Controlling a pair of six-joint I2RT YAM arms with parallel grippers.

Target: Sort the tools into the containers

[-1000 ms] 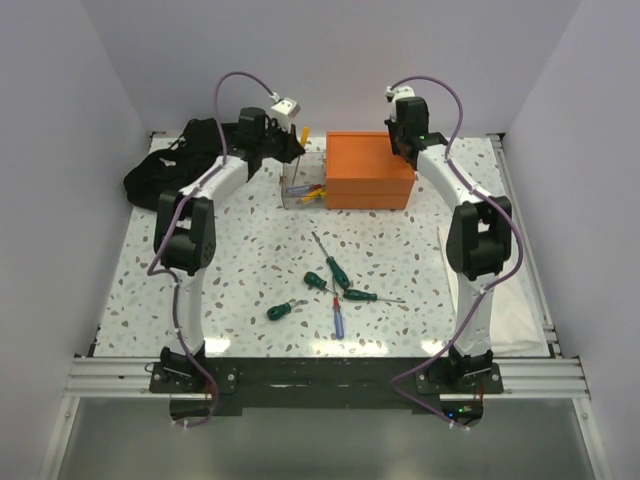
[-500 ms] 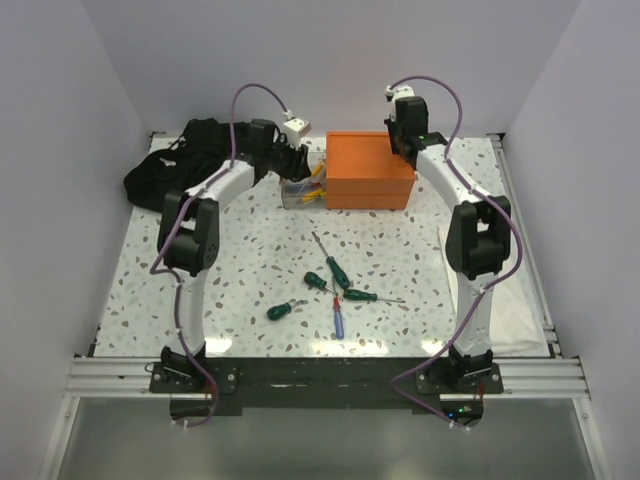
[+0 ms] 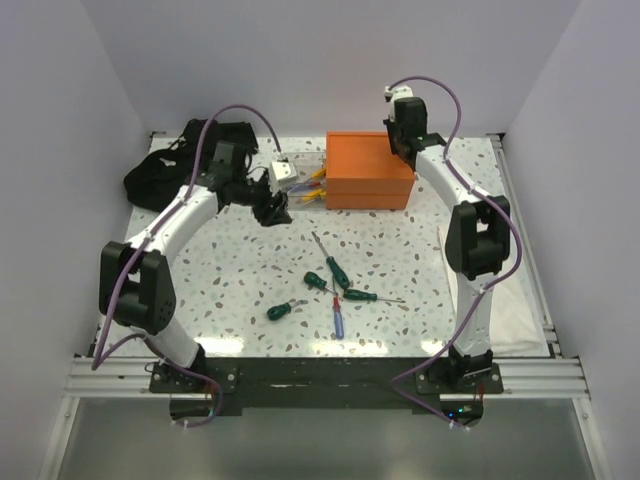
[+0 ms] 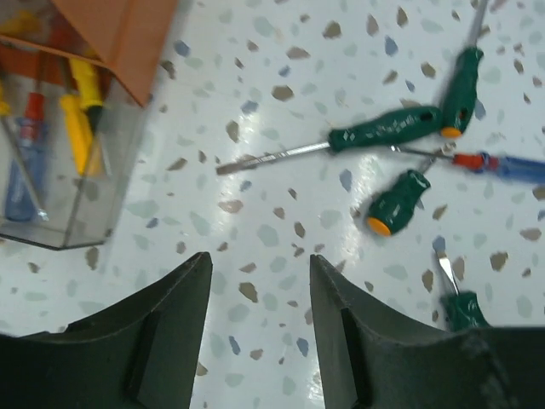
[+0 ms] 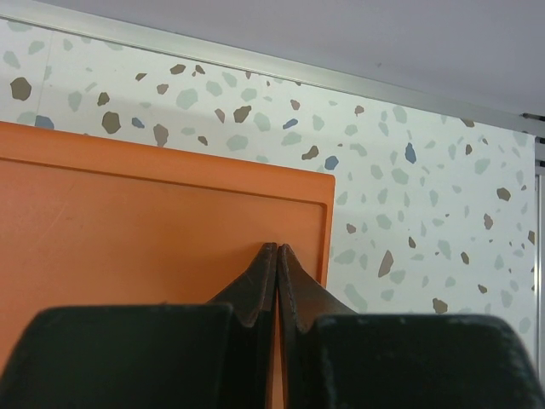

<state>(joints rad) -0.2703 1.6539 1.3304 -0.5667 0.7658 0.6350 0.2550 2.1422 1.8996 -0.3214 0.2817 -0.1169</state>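
Observation:
My left gripper grabs the long green screwdriver by its handle end [image 3: 331, 261] [image 4: 342, 139] beside the shaft next, to sort it into the clear bin.
Several screwdrivers lie loose mid-table: a long green one [image 3: 325, 258], a stubby green one [image 3: 285, 310] and a red-and-blue one [image 3: 337, 316]. The left wrist view shows the long green one [image 4: 383, 136] and a stubby one [image 4: 396, 203] ahead of my left gripper [image 4: 260, 260], which is open and empty. In the top view the left gripper [image 3: 272, 210] hangs just left of the clear bin [image 3: 302, 186]. The bin [image 4: 51, 230] holds yellow, red and blue screwdrivers. My right gripper [image 5: 277, 249] is shut and empty above the orange box [image 5: 153, 221], near its right edge.
A black cloth heap [image 3: 170, 165] lies at the back left. The orange box [image 3: 370, 170] stands directly right of the clear bin at the back. White walls enclose the speckled table [image 3: 220, 270] on three sides.
My left gripper opened at the clear bin, then drew back from it to the near left and slightly higher over the table. The right arm has not moved.

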